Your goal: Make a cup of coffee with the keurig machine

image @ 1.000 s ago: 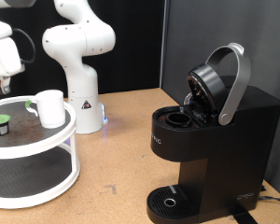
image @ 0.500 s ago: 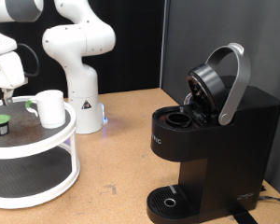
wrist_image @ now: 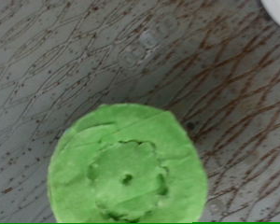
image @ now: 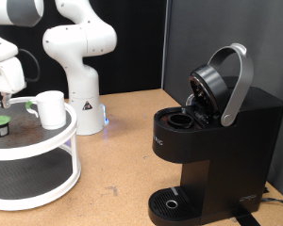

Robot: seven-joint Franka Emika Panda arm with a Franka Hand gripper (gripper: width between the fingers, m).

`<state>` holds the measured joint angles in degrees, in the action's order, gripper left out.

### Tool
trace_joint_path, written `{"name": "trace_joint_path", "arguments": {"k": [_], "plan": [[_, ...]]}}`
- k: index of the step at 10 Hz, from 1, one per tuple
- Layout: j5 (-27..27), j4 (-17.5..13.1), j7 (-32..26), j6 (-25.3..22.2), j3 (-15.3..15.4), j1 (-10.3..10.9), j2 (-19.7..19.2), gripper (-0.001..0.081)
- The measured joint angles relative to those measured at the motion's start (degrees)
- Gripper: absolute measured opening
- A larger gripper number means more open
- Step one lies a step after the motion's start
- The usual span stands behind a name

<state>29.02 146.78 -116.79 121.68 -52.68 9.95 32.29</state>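
My gripper's fingers stop above the pod's green top in the exterior view, so it is too early to close. The gripper moves down, then closes on the pod.
The white mug stands on the top tier of a round white stand at the exterior view's left. A small dark pod with a green top sits on the same tier, left of the mug. It fills the lower middle of the wrist view, seen from straight above. My gripper hangs just above the pod; its fingers do not show in the wrist view. The black keurig machine stands at the right with its silver-handled lid raised and its pod chamber exposed. Its drip tray is bare.
The robot's white base stands behind the stand. The stand has a lower tier. Brown tabletop lies between the stand and the machine. A corner of the mug shows in the wrist view.
My gripper has come down and a little to the right, closer over the green-topped pod. The mug, pod and machine have not moved.
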Motion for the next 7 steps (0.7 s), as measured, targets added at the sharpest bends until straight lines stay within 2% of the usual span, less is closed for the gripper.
{"name": "trace_joint_path", "arguments": {"k": [3,7], "plan": [[0.9,2.8,0.2,4.8,-1.8,-0.3,-0.8,0.0807],[0.8,4.7,0.2,6.5,-3.3,-0.2,-1.1,0.0807]]}}
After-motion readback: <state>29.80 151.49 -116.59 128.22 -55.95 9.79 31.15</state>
